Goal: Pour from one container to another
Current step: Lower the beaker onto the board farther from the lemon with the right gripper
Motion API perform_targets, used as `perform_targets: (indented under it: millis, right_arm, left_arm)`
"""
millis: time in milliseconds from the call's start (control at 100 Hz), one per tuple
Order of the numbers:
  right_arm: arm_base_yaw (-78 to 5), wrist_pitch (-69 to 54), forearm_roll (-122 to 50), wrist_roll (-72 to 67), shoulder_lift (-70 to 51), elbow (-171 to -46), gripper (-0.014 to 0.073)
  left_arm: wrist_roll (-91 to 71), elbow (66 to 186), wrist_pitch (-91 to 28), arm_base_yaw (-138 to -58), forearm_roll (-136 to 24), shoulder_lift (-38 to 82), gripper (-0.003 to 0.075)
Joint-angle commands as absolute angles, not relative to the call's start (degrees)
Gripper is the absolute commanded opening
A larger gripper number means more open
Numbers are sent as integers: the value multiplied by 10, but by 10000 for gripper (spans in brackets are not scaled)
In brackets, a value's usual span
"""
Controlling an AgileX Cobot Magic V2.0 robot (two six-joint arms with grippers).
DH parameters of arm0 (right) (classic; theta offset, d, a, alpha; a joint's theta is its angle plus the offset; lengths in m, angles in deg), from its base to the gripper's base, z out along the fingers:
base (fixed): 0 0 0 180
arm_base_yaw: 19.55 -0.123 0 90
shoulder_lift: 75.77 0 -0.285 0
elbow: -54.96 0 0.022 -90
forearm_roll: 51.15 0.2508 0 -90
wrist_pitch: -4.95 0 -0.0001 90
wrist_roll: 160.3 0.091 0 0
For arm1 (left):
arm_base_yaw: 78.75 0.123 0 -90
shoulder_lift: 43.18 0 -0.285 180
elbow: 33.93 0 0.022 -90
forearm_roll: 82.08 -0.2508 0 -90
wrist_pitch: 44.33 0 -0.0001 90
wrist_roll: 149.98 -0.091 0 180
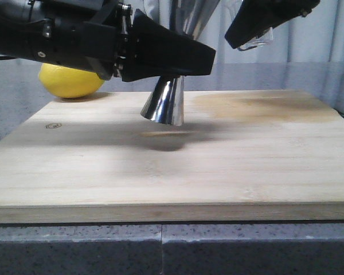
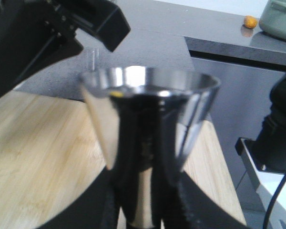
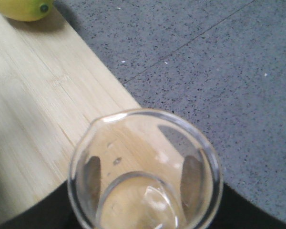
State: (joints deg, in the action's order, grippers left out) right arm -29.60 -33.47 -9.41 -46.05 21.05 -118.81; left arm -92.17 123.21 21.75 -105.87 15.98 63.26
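I should keep holding the beaker with my right gripper and lower it about 8 cm first before letting go, because the beaker's base (image 1: 257,43) is still hanging in the air above the wooden board.
A shiny steel jigger (image 1: 165,105) hangs tilted just above the wooden board (image 1: 172,166), and my left gripper (image 1: 180,66) is shut on its narrow waist. In the left wrist view the jigger's wide cup (image 2: 148,114) fills the middle, with the left gripper (image 2: 145,200) clamped round the stem. A clear glass beaker (image 1: 257,40) with a small spout is held high at the back right by my right gripper (image 1: 261,23). In the right wrist view the beaker (image 3: 145,167) is seen from above its mouth, over the board's edge (image 3: 38,119), with dark fingers (image 3: 193,176) showing through the glass.
A yellow lemon (image 1: 70,80) lies at the board's back left corner; the lemon (image 3: 24,8) also shows in the right wrist view. Grey speckled counter (image 3: 219,71) surrounds the board. A green pot (image 2: 279,19) and a small orange thing (image 2: 250,21) sit on a far shelf.
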Motion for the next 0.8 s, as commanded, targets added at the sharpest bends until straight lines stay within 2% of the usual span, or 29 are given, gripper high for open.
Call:
perform_targets:
  millis: [0,370,560,790]
  right_arm:
    - [-281,-308,-31,-497,184,-1187,195]
    - [-239,-300,155,-676,137,-1081,192]
    - [-229,-291,274,-802,127,-1013,122]
    - [-223,-292,388,-935,127,-957,122]
  left_arm:
    - [-919,1249,283,-1055,203,602,-19]
    - [-919,1249,283,-1033,211,602,-19]
    - [-919,1249,283,-1032,217,602,-19]
    - [-919,1249,283,-1032,224,602,-19]
